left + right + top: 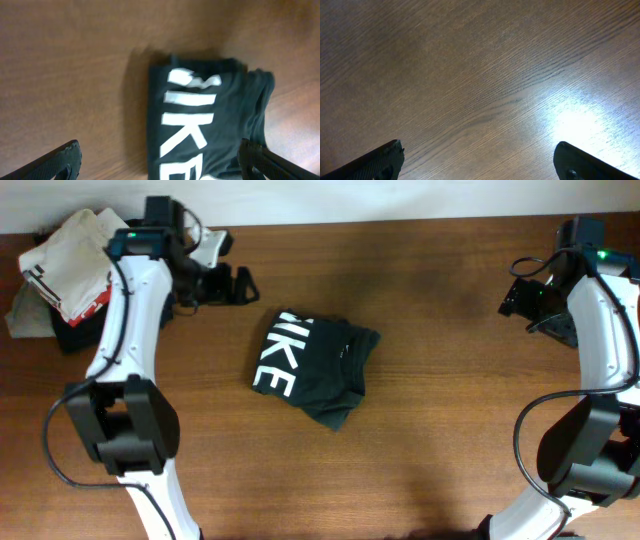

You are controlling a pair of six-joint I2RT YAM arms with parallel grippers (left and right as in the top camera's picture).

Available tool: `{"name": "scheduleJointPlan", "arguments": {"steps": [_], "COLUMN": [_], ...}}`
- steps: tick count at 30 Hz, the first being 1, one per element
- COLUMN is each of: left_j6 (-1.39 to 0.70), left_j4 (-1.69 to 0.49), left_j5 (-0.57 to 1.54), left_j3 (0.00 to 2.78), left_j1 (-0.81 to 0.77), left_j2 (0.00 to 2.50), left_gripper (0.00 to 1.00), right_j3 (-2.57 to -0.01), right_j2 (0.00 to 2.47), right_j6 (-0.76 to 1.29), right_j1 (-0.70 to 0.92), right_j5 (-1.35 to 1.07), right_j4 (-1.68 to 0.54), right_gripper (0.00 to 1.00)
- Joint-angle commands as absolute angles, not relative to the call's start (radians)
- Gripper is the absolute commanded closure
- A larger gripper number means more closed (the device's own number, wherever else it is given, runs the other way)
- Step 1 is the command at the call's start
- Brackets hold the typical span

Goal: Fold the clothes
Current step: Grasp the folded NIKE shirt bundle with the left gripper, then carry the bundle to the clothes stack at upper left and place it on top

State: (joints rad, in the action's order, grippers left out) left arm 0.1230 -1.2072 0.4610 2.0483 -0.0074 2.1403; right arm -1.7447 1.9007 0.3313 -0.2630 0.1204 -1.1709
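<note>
The left gripper needs to lay the T-shirt on the heap, so next it should grab the folded T-shirt's lettered edge nearest the heap.
The dark charcoal T-shirt [316,368] lies folded into a compact bundle at the table's middle, with white block lettering facing up. It also shows in the left wrist view [205,125]. My left gripper [238,284] is open and empty at the back left, raised above the table, apart from the shirt. In its own view [160,162] the fingertips frame the shirt from above. My right gripper [516,296] is open and empty at the back right, far from the shirt. Its view [480,160] shows only bare wood.
A heap of cream and red cloth [62,268] lies at the back left corner, beside the left arm. The wooden table [450,430] spreads around the shirt.
</note>
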Motion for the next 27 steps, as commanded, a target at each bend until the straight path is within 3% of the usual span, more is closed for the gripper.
{"name": "scheduleJointPlan", "arguments": {"steps": [1,6,16,18,19,22,24,25,27], "left_j6": [0.250,0.307,0.331,0.331,0.331,0.327,0.325,0.309,0.251], "left_j4": [-1.241,-1.262,-1.265,-1.258,-1.259,-1.242,-1.231,-1.221,-1.208], "left_j5": [0.688,0.772,0.757,0.729,0.719,0.691,0.691,0.687,0.627], "left_j3": [2.045,2.045,2.045,2.045,2.045,2.045,2.045,2.045,2.065], "left_j1": [0.022,-0.007,-0.123,-0.138,-0.144,-0.149,-0.148,-0.147,-0.136], "left_j2": [2.292,2.510,2.571,2.571,2.571,2.571,2.571,2.571,2.571], "left_gripper": [0.01,0.01,0.01,0.05,0.10,0.66,0.91,0.96,0.98], "right_j3": [-1.756,-1.756,-1.756,-1.756,-1.756,-1.756,-1.756,-1.756,-1.756], "right_j2": [1.887,1.887,1.887,1.887,1.887,1.887,1.887,1.887,1.887], "right_j6": [0.326,0.326,0.326,0.326,0.326,0.326,0.326,0.326,0.326], "right_j1": [-0.263,-0.263,-0.263,-0.263,-0.263,-0.263,-0.263,-0.263,-0.263], "right_j5": [0.143,0.143,0.143,0.143,0.143,0.143,0.143,0.143,0.143], "right_j4": [-1.171,-1.171,-1.171,-1.171,-1.171,-1.171,-1.171,-1.171,-1.171], "right_gripper": [0.01,0.01,0.01,0.02,0.01,0.02,0.01,0.01,0.01]}}
